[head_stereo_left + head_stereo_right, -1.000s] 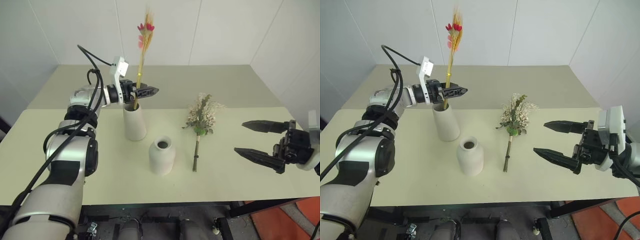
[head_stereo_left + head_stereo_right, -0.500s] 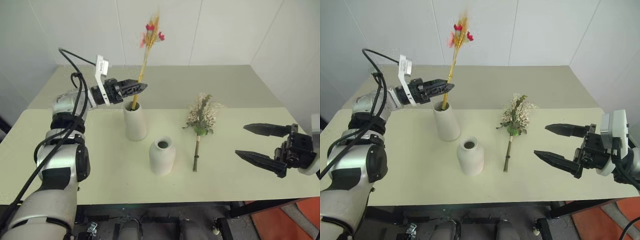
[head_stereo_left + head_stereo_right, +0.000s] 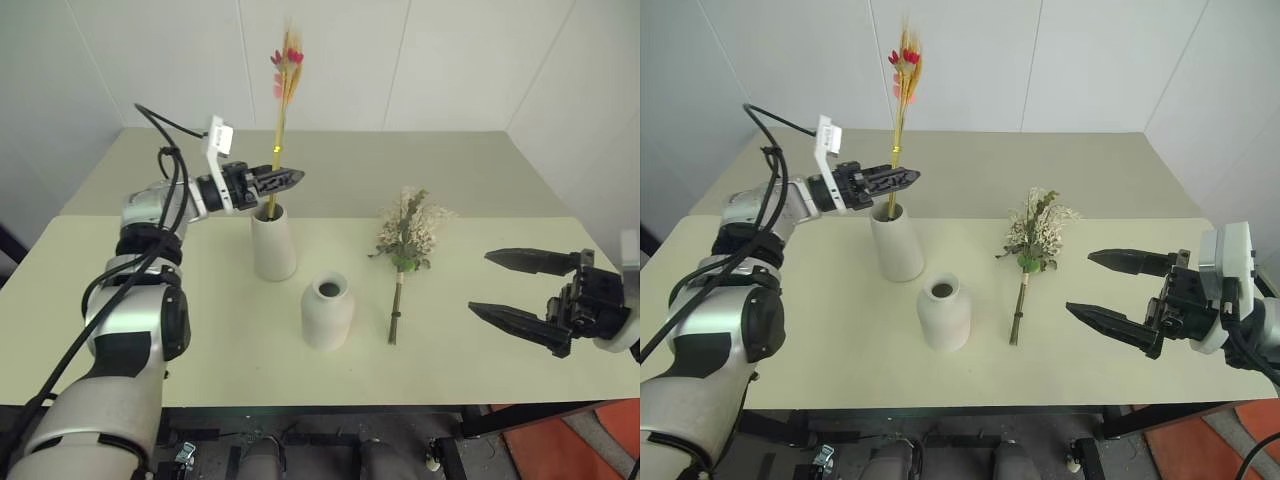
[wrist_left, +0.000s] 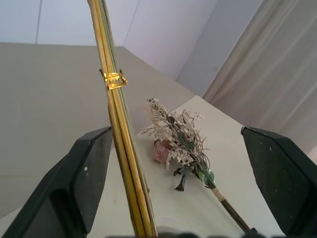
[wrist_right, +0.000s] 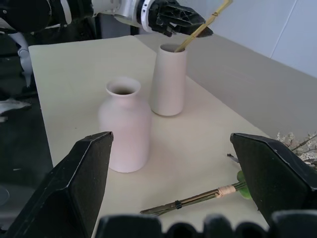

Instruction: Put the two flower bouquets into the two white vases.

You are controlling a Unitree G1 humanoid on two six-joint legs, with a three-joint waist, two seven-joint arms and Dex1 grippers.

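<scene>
The bouquet's delicate cream sprigs fan out loosely at its head, so my right gripper will next pick it up by its wrapped stems.
The thin bouquet (image 3: 287, 68) of yellow stalks and red-pink blooms stands upright in the tall tapered white vase (image 3: 273, 243). My left gripper (image 3: 292, 179) hovers just above that vase's mouth, open; the stalks (image 4: 120, 148) pass between its fingers, nearer one finger, not squeezed. The squat narrow-necked white vase (image 3: 328, 312) stands empty in front of it. The fuller bouquet (image 3: 407, 233) of cream sprigs, green leaves and a pink rose lies flat on the table, stem toward me. My right gripper (image 3: 480, 282) hangs open to the right of that bouquet, holding nothing.
The pale green table (image 3: 200, 320) has a second, grey-beige table pushed against its far side. White walls close in behind and on both sides. A black cable loops over my left arm.
The thin bouquet's top swayed to the right and has come back to the left. My left gripper shifted slightly around the stalks, still open. The right gripper has kept still.
</scene>
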